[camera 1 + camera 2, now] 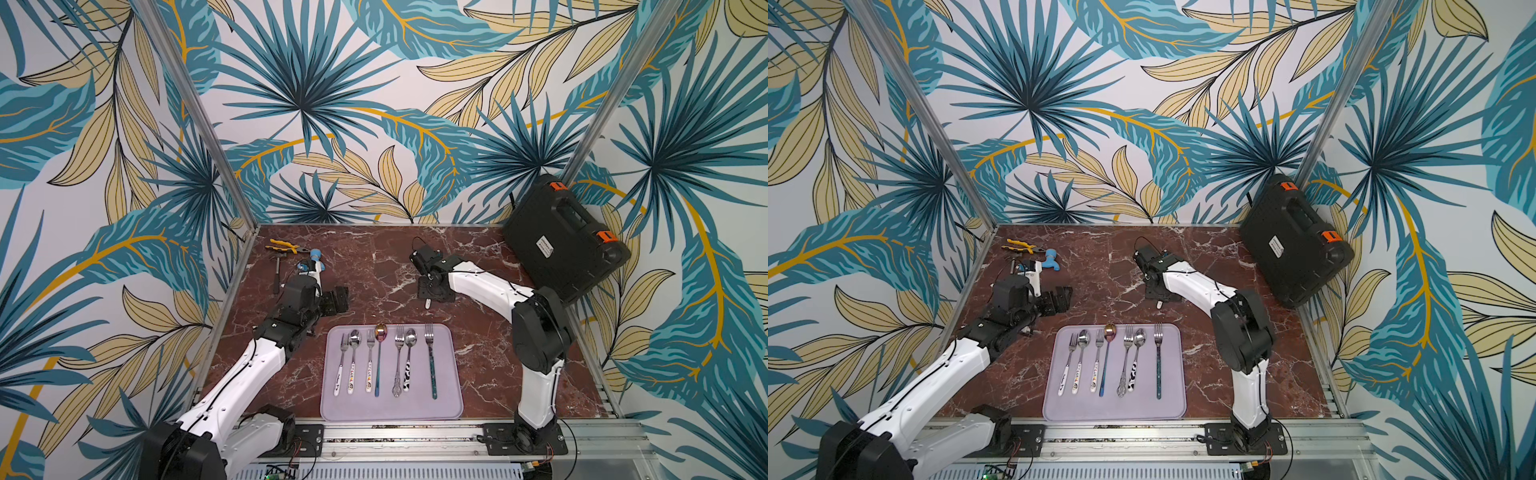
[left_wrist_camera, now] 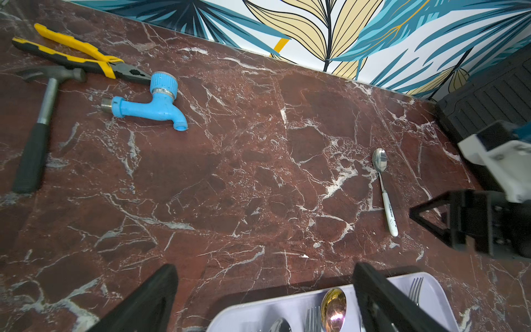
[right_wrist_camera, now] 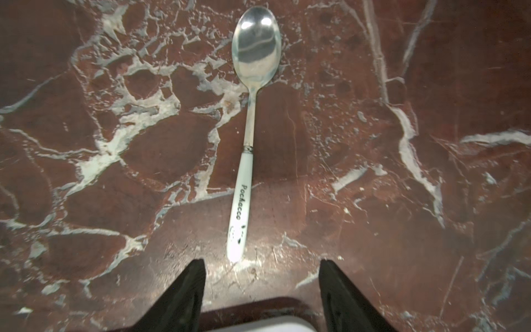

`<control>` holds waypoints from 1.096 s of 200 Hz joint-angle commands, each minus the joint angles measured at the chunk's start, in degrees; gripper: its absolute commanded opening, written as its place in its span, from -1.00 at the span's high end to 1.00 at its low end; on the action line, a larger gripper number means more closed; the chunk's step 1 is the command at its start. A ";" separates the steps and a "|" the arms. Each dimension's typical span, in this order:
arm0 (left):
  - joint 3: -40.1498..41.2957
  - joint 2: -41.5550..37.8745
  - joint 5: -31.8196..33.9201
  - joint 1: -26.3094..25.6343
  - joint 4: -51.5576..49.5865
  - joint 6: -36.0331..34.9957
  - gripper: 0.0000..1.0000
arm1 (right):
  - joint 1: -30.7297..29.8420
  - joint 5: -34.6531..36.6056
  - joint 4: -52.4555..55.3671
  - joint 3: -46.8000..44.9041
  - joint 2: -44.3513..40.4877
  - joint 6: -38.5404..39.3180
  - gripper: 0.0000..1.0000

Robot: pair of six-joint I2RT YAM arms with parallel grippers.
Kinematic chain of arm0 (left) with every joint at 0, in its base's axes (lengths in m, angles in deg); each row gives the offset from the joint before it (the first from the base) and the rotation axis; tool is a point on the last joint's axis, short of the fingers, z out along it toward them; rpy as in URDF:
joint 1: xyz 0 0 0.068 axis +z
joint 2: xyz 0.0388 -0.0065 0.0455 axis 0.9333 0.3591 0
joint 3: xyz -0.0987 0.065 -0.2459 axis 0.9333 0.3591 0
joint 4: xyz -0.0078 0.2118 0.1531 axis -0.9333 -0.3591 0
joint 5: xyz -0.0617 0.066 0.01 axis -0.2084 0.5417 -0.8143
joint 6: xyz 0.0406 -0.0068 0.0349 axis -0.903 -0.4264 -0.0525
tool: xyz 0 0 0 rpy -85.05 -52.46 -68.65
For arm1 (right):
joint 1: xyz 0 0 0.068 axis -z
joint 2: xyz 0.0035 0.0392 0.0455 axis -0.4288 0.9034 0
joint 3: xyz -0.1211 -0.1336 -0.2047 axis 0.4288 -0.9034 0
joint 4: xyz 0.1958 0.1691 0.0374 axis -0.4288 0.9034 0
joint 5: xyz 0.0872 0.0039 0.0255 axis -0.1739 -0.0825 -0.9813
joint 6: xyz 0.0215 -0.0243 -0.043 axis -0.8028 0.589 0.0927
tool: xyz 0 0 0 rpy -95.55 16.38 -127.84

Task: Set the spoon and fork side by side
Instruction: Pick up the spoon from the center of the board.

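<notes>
Next, my right gripper grabs the spoon's white handle across its sides to set the spoon beside the teal-handled fork (image 1: pixel 430 357).
A spoon (image 3: pixel 247 129) with a steel bowl and a white printed handle lies flat on the marble, beyond the lavender tray (image 1: pixel 453 374). In the left wrist view the spoon (image 2: pixel 385 189) shows whole; in both top views only its handle end (image 1: pixel 428 304) (image 1: pixel 1160 304) shows. My right gripper (image 3: pixel 261 263) hangs over that handle end, open, with nothing between its fingers. Several forks and spoons lie in a row on the tray; a teal-handled fork (image 1: pixel 430 357) is at the right end. My left gripper (image 2: pixel 265 267) is open and empty near the tray's far left corner.
Yellow-handled pliers (image 1: pixel 282 246), a hammer (image 1: pixel 277 274) and a blue plastic tap (image 2: pixel 149 106) lie at the back left of the table. A black case (image 1: pixel 565 237) leans in the back right corner. Patterned walls close in three sides.
</notes>
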 commanded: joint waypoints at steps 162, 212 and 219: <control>0.95 -1.27 0.91 0.37 -0.45 -0.28 -1.00 | 2.20 -4.63 1.67 5.39 10.61 1.27 0.48; 1.20 -1.41 1.06 0.33 -0.17 -0.18 -1.00 | 2.32 -4.84 0.96 5.09 9.37 1.45 0.84; 1.29 -1.27 1.22 0.32 -0.06 -0.05 -1.00 | 2.26 -4.84 1.02 5.10 9.10 1.79 0.87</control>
